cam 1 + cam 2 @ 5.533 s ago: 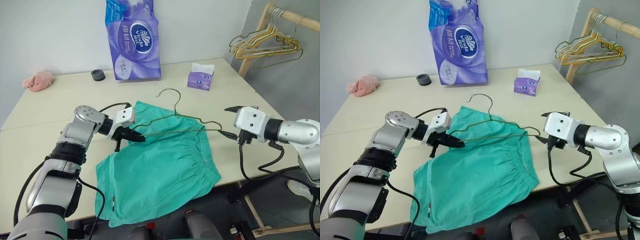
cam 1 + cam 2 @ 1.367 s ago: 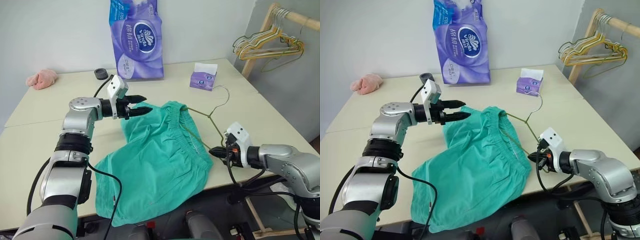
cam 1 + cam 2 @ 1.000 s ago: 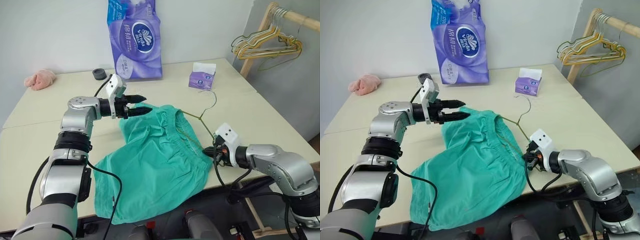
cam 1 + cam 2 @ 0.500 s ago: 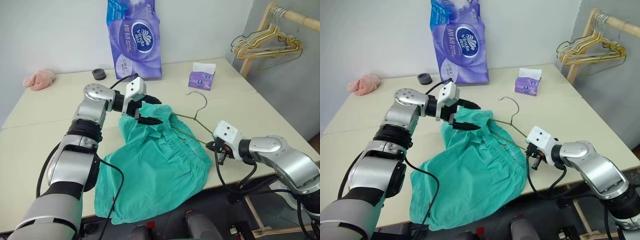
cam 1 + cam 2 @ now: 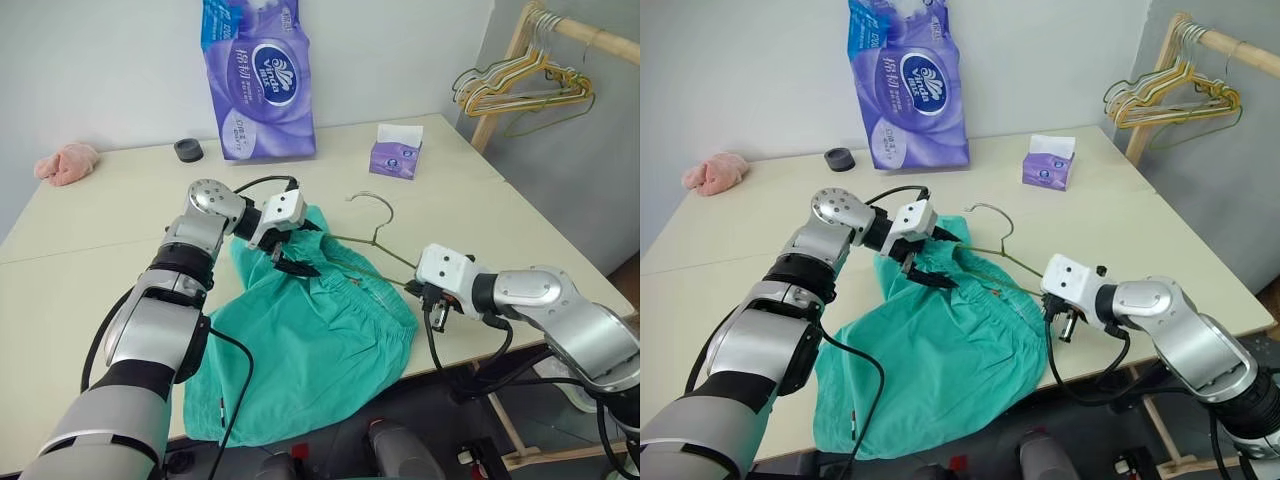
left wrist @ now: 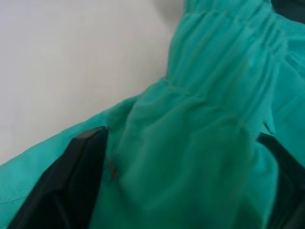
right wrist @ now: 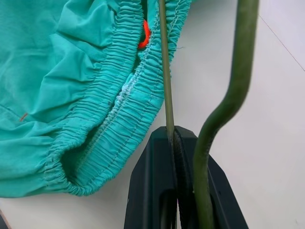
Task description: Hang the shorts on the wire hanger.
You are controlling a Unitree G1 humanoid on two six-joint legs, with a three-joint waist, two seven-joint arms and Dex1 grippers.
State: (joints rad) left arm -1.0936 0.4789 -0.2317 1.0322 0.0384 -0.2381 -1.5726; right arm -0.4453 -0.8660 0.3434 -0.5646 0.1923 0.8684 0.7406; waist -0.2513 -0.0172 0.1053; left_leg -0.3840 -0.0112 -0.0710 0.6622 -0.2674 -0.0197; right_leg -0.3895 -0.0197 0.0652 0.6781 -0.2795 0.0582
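Observation:
To hang the shorts (image 5: 310, 340), my left gripper next needs to grab the gathered waistband end (image 5: 302, 246), where the fabric bulges up in a fold while the legs lie slack.
The teal shorts (image 5: 310, 340) lie bunched on the table (image 5: 110, 230), with one leg hanging over the front edge. My left gripper (image 5: 299, 250) is at the far end of their gathered waistband (image 6: 228, 52). It is open, its two black fingers (image 6: 78, 183) standing wide apart with the fabric bulging between them. The olive wire hanger (image 7: 164, 71) lies across the waistband, its hook (image 5: 389, 207) pointing away from me. My right gripper (image 7: 174, 139) is shut on the hanger's wire at the waistband's near right end (image 5: 430, 298).
A purple toilet-paper pack (image 5: 255, 80) stands at the table's back. A small tissue box (image 5: 397, 152) sits to its right and a black ring (image 5: 188, 150) to its left. A pink cloth lump (image 5: 65, 163) lies far left. A wooden rack with several hangers (image 5: 520, 85) stands at right.
My left gripper has risen a little and opened wide. The hanger in my right gripper has swung so that its hook sits further left, beyond the shorts.

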